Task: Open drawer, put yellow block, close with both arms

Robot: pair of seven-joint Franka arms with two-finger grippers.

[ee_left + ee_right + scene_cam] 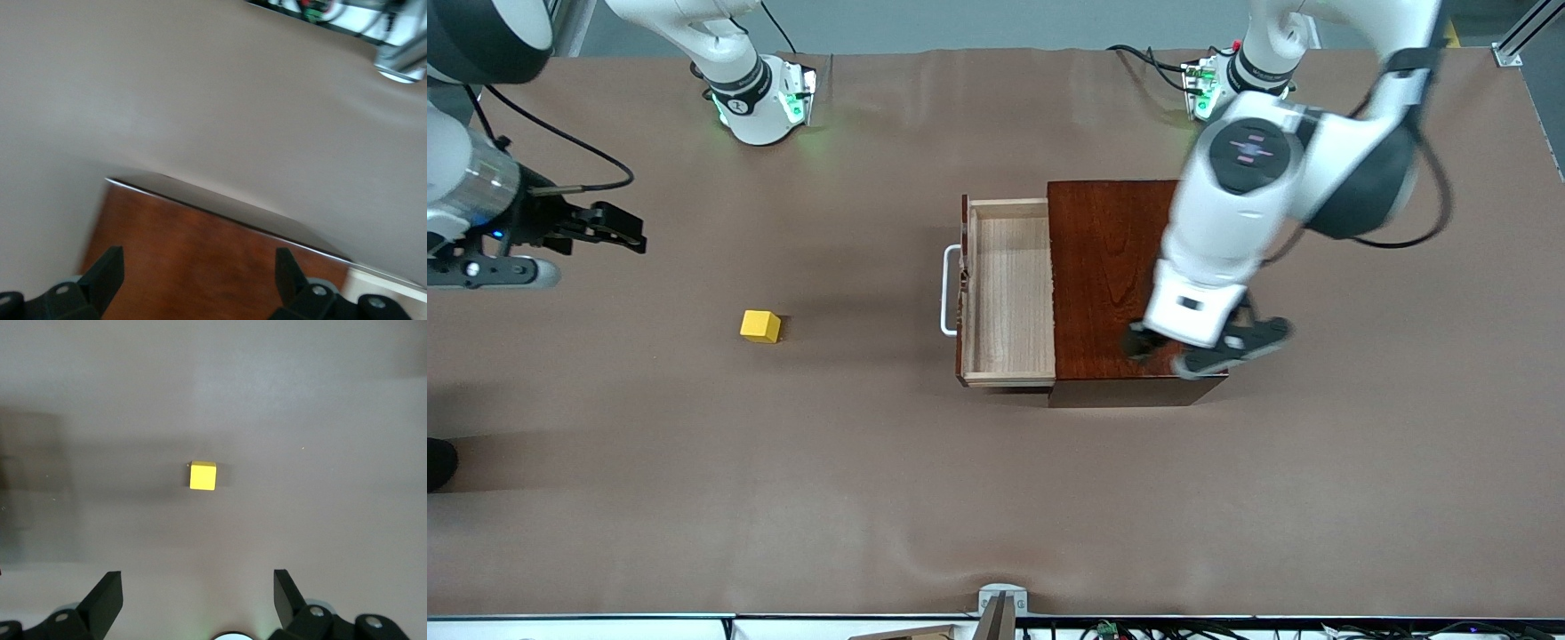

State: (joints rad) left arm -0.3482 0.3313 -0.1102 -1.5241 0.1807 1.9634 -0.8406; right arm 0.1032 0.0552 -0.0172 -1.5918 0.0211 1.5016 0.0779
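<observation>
Next, my right gripper grabs the block's opposite sides to put the yellow block point(760, 326) into the open drawer point(1009, 293).
The drawer point(1009, 293) stands pulled out of the reddish-brown wooden box point(1107, 258), its pale tray empty and its white handle point(946, 290) pointing toward the right arm's end of the table. The yellow block point(760, 326) lies on the table between the handle and the right arm's end, and the right wrist view shows the yellow block point(202, 475) ahead of the jaws. My right gripper point(624, 229) hangs open and empty over the table near that end; the same right gripper point(198, 600) holds nothing in its wrist view. My left gripper point(1200, 348) hovers open over the box top point(200, 260), and the left gripper point(198, 280) is empty.
A brown cloth point(996, 498) covers the whole table. Both arm bases point(769, 98) stand along the edge farthest from the front camera. A metal mount point(1000, 604) sits at the edge nearest that camera.
</observation>
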